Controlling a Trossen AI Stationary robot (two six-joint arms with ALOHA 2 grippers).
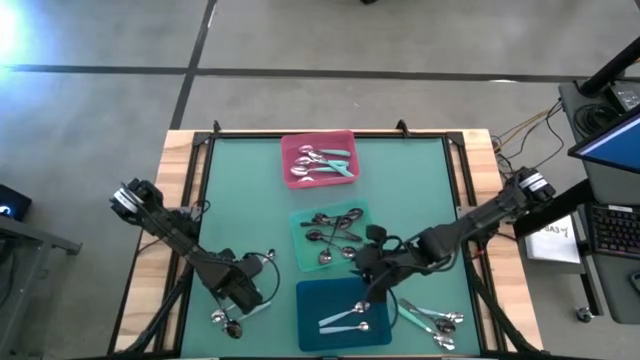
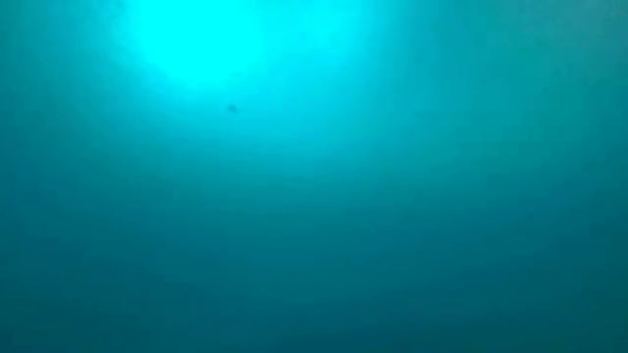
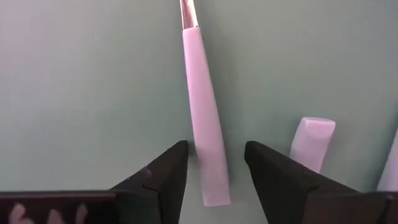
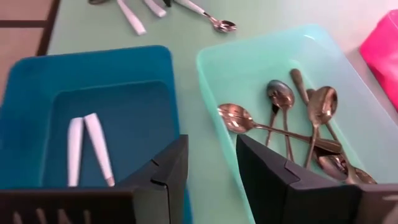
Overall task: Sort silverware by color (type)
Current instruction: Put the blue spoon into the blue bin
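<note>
The pale handle (image 3: 209, 146) is between my fingers in the left wrist view, low over the green mat, so my left gripper will close. Closing now would hold the pale-handled spoon.
A pale-handled spoon (image 3: 204, 124) lies flat on the green table mat, another pale handle (image 3: 314, 143) beside it. My left gripper (image 3: 214, 168) points down at the near left (image 1: 245, 296), open, one finger on either side of the first handle's free end without touching it. My right gripper (image 4: 211, 168) hangs open and empty over the border between the dark-teal tray (image 1: 340, 305) and the mint tray (image 1: 330, 240). Two pale-handled spoons (image 4: 87, 146) lie in the dark-teal tray, metal spoons (image 4: 292, 124) in the mint tray, and teal-handled spoons (image 1: 325, 162) in the pink tray (image 1: 318, 158).
More spoons (image 1: 435, 320) lie loose on the mat at the near right, beside the dark-teal tray. A few spoons (image 1: 228, 322) lie by my left gripper near the front edge. The low view shows only a teal blur.
</note>
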